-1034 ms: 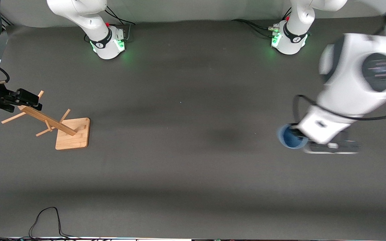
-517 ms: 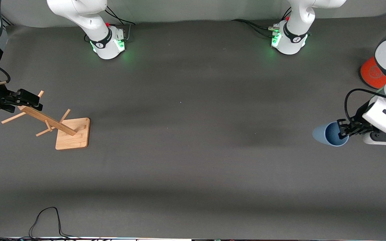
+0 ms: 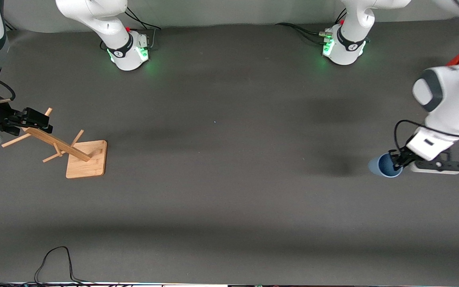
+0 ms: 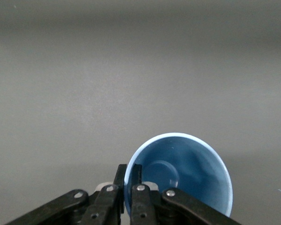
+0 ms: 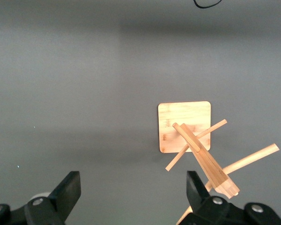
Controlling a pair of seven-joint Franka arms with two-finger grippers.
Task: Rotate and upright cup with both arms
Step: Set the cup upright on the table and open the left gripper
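Note:
My left gripper keeps hold from here until the cup is down at the tabletop, since the blue cup [image 3: 384, 166] [image 4: 187, 171] hangs above the tabletop, apart from its soft shadow.
The pale blue cup [image 3: 384, 166] is held by my left gripper [image 3: 396, 160] over the table toward the left arm's end. Its open mouth faces up toward the front camera. In the left wrist view the cup [image 4: 187, 171] shows its inside and bottom. My left gripper [image 4: 129, 180] is shut on the rim, one finger inside the wall and one outside. My right gripper [image 3: 34, 119] is open and empty over the top of an upright wooden rack. In the right wrist view its fingers [image 5: 68, 190] stand wide apart, and the gripper [image 5: 133, 192] holds nothing.
The wooden rack [image 3: 82, 157] with pegs and a square base stands toward the right arm's end; it also shows in the right wrist view [image 5: 185, 126]. A small red part peeks out by the left arm. A black cable [image 3: 54, 259] lies near the front edge.
My left arm swung with the cup toward the left arm's end of the table, then came slightly back and lower. The right gripper has hardly moved.

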